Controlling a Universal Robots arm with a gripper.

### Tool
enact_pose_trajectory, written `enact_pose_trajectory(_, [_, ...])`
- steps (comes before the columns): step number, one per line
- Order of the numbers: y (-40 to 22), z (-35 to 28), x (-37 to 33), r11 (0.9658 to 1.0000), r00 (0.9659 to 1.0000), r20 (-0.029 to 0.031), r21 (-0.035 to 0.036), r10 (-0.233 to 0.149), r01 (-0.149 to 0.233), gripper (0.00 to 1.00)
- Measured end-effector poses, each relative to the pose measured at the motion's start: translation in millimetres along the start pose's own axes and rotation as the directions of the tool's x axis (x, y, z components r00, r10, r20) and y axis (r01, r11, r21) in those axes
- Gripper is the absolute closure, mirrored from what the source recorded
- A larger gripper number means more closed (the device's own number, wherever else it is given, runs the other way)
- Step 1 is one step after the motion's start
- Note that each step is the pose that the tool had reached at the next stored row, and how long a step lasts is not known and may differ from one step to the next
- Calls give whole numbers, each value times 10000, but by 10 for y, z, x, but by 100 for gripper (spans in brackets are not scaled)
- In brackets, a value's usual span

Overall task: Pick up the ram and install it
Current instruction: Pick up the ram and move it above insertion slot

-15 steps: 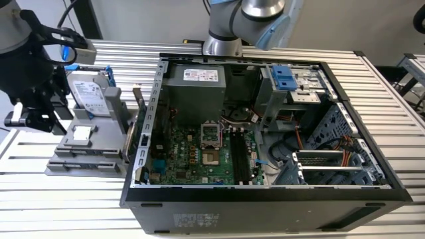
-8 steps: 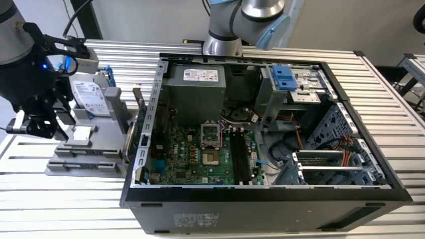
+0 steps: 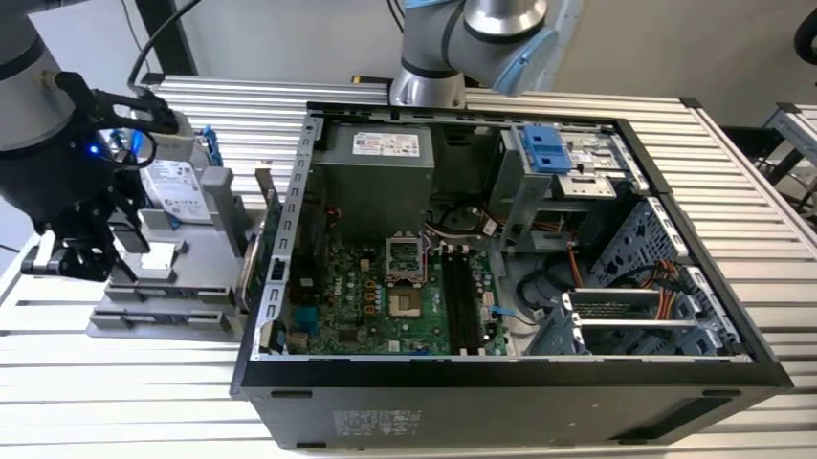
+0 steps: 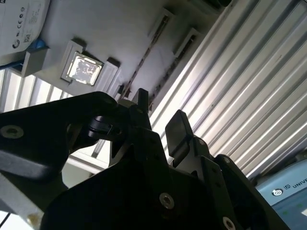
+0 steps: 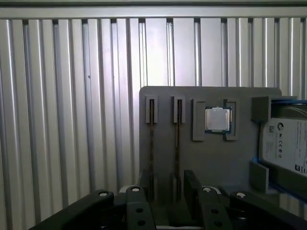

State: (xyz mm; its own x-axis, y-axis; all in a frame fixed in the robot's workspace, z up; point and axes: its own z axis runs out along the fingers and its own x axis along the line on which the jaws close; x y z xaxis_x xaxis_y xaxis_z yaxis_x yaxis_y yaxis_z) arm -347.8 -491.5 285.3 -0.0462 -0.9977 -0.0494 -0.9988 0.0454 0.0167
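The gripper grabs the ram stick by the bare middle of its upper edge (image 3: 163,318) next, since the grey holder blocks hold both ends.
Two ram sticks stand on edge in the slots of a grey holder plate (image 5: 211,163). In the first wrist view one ram stick (image 5: 178,129) runs down behind the gap between my fingers, and the other ram stick (image 5: 151,129) passes behind one finger (image 5: 145,189). My gripper (image 5: 168,191) is open well above the plate, with no stick between its jaws yet. The second wrist view has the gripper (image 4: 160,122) above a thin dark ram edge (image 4: 142,60). In the exterior view the gripper (image 3: 96,258) hangs over the holder (image 3: 166,287) at the exterior view's left.
A processor chip (image 5: 217,120) and a silver hard drive (image 5: 288,143) with a blue frame share the holder. The open computer case (image 3: 511,373) lies to the exterior view's right, its black memory slots (image 3: 460,301) on the green motherboard. A second arm's base (image 3: 428,86) stands behind the case.
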Motion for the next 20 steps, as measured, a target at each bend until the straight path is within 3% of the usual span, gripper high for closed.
enact_pose_trajectory(20, [-19,357,39,9999,9999,-1,-7,147,-147,0])
